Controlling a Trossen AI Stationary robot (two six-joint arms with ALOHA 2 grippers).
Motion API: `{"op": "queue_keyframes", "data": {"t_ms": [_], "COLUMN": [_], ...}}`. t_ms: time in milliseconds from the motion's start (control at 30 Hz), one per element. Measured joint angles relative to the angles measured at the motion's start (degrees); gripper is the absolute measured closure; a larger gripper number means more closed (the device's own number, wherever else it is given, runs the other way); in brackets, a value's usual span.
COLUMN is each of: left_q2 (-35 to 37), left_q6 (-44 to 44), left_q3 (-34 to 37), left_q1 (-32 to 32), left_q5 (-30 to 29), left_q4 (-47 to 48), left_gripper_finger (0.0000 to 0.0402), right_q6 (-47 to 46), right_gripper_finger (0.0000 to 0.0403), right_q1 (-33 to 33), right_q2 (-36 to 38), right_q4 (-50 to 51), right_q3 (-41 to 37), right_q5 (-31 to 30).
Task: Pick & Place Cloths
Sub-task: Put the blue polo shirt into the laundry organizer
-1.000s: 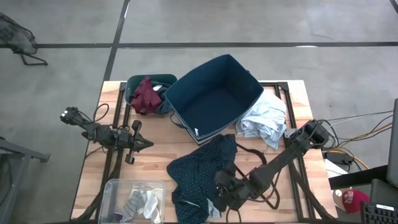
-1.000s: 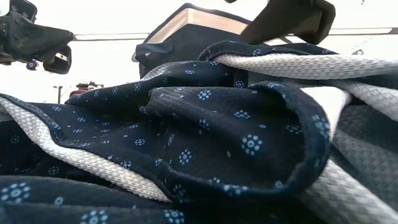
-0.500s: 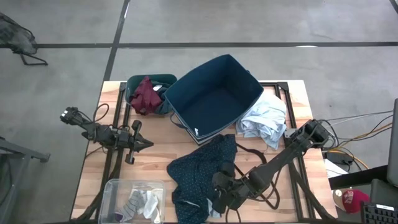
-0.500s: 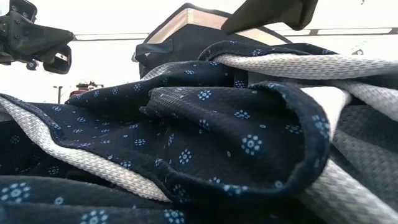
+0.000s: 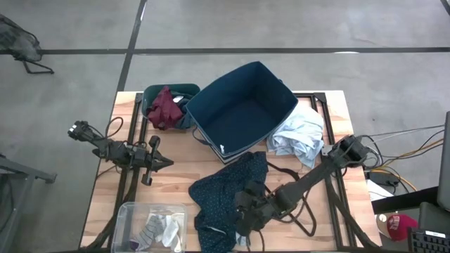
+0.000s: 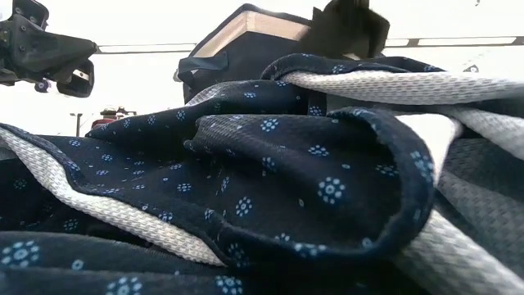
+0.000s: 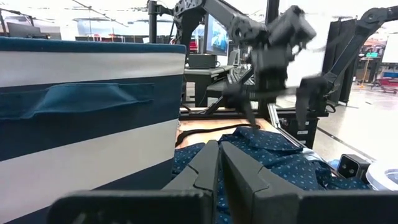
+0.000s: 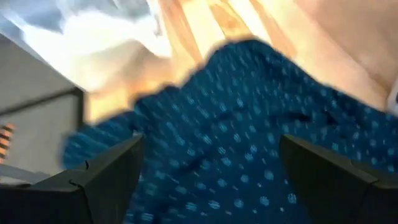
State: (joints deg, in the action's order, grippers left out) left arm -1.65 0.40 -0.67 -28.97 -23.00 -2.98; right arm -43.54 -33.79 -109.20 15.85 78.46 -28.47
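Note:
My right gripper grabs the navy white-dotted shirt by its crumpled dotted body [image 5: 228, 207] [image 8: 214, 165] next, to pick it off the table.
The navy white-dotted shirt [image 5: 223, 197] lies crumpled on the table's near middle and fills the low view [image 6: 270, 180]. My right gripper [image 5: 243, 211] hangs open just above it, fingers pointing down [image 7: 273, 115], and its wrist view shows the dotted cloth [image 8: 211, 155] between the spread fingers. My left gripper [image 5: 166, 163] waits shut at the table's left [image 7: 219, 155]. A pale blue-white shirt [image 5: 299, 137] lies right of the navy box. A maroon piece [image 5: 163, 105] sits in a dark bin. Socks [image 5: 158, 228] lie in a clear tub.
The big navy fabric box [image 5: 242, 109] stands open at the table's far middle, its white-banded side [image 7: 87, 118] close before the left wrist. A thin dark hanger [image 5: 285, 174] lies beside the dotted shirt. The right arm stretches in from the table's right edge.
My right gripper has moved toward the table's left and slightly toward the far edge, staying over the dotted shirt with its fingers open. The shirt and the other cloths have not moved.

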Motion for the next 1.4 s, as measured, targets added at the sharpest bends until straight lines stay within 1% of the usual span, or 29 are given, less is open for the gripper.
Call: {"op": "queue_keyframes", "data": {"t_ms": [133, 233, 400, 633, 733, 833, 900, 1000, 1200, 1233, 1300, 1400], "left_q2": [-0.1, -0.2, -0.4, -0.4, -0.4, -0.5, -0.4, -0.4, -0.4, -0.4, -0.4, -0.4], "left_q6": [0.0, 0.0, 0.0, 0.0, 0.0, 0.0, 0.0, 0.0, 0.0, 0.0, 0.0, 0.0], "left_q3": [0.0, 0.0, 0.1, 0.1, 0.1, 0.1, 0.1, 0.1, 0.1, 0.1, 0.1, 0.1], "left_q1": [0.0, 0.0, 0.0, 0.0, 0.0, 0.0, 0.0, 0.0, 0.0, 0.0, 0.0, 0.0], "left_q5": [0.0, 0.0, 0.0, 0.0, 0.0, 0.0, 0.0, 0.0, 0.0, 0.0, 0.0, 0.0], "left_q4": [-0.1, -0.3, -0.4, -0.4, -0.5, -0.5, -0.5, -0.5, -0.5, -0.5, -0.5, -0.5], "left_gripper_finger": [0.0376, 0.0376, 0.0376, 0.0376, 0.0376, 0.0376, 0.0376, 0.0376, 0.0376, 0.0376, 0.0376, 0.0376], "right_q6": [-1.8, -2.0, -3.0, -4.1, -3.2, -2.7, -2.6, -2.6, -1.9, -1.1, -0.1, 0.4], "right_gripper_finger": [0.0034, 0.0034, 0.0035, 0.0036, 0.0050, 0.0088, 0.0123, 0.0190, 0.0347, 0.0364, 0.0365, 0.0365], "right_q1": [0.8, 1.4, 2.7, 5.7, 6.6, 7.1, 7.2, 7.4, 7.4, 7.4, 7.4, 7.2], "right_q2": [-5.5, -9.1, -15.2, -22.1, -24.1, -24.6, -24.7, -24.7, -24.7, -24.7, -24.6, -24.2], "right_q4": [0.5, 0.1, 0.5, 9.6, 11.7, 13.3, 14.6, 15.9, 15.7, 15.7, 16.0, 19.3], "right_q3": [0.5, 2.5, 7.1, 15.5, 18.1, 19.5, 20.2, 20.5, 20.4, 20.6, 21.5, 24.4], "right_q5": [3.7, 7.2, 9.6, 14.9, 16.7, 17.6, 17.6, 17.7, 17.8, 17.8, 17.6, 16.8]}}
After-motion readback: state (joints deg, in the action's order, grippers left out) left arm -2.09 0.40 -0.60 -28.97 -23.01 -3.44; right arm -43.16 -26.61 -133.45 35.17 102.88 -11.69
